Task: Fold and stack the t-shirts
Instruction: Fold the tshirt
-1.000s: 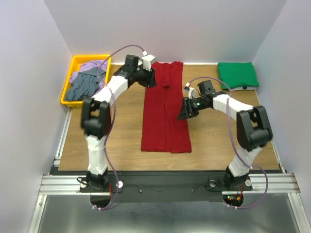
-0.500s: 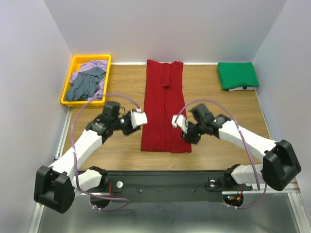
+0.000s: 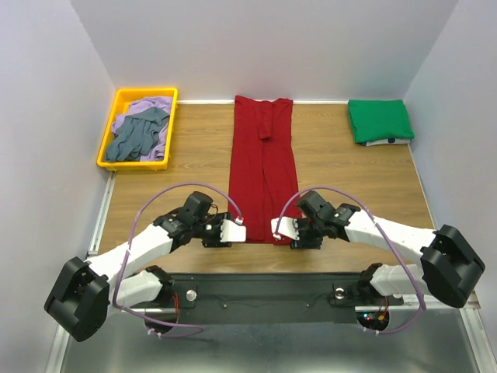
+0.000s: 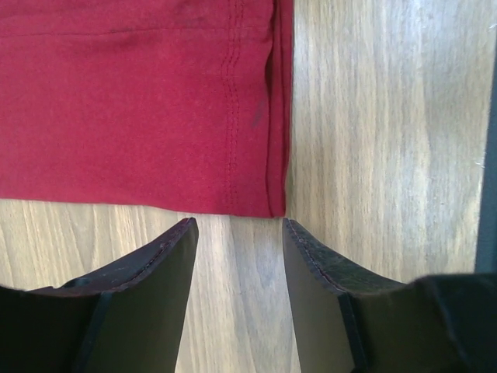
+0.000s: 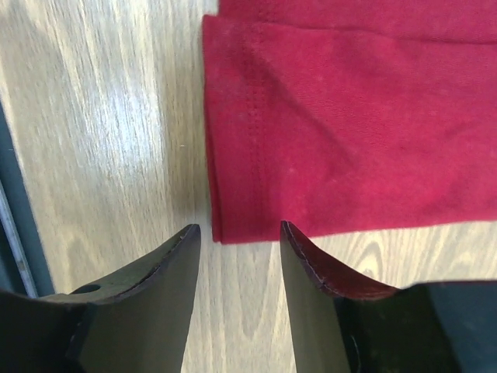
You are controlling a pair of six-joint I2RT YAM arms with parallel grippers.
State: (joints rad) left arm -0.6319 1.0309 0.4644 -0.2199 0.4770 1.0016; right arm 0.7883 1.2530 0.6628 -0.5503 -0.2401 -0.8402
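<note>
Next, my right gripper grabs the dark red t-shirt's near hem corner, opposite my left gripper, to fold it toward the collar.
The dark red t-shirt lies flat as a long narrow strip down the middle of the table, collar at the far end. My left gripper is low at its near left corner, open; the hem corner sits just beyond the fingertips, nothing between them. My right gripper is open at the near right corner, which lies right at the mouth of the jaws. A folded bright green t-shirt rests at the back right. Lavender-purple and grey-blue t-shirts lie crumpled in the tray.
The yellow tray stands at the back left corner. Bare wooden tabletop flanks the red strip on both sides. The table's near edge and the black base rail run just behind both grippers.
Both arms have swung from beside the shirt's far and middle parts toward me, down to its near hem corners. The red shirt itself has not moved.
</note>
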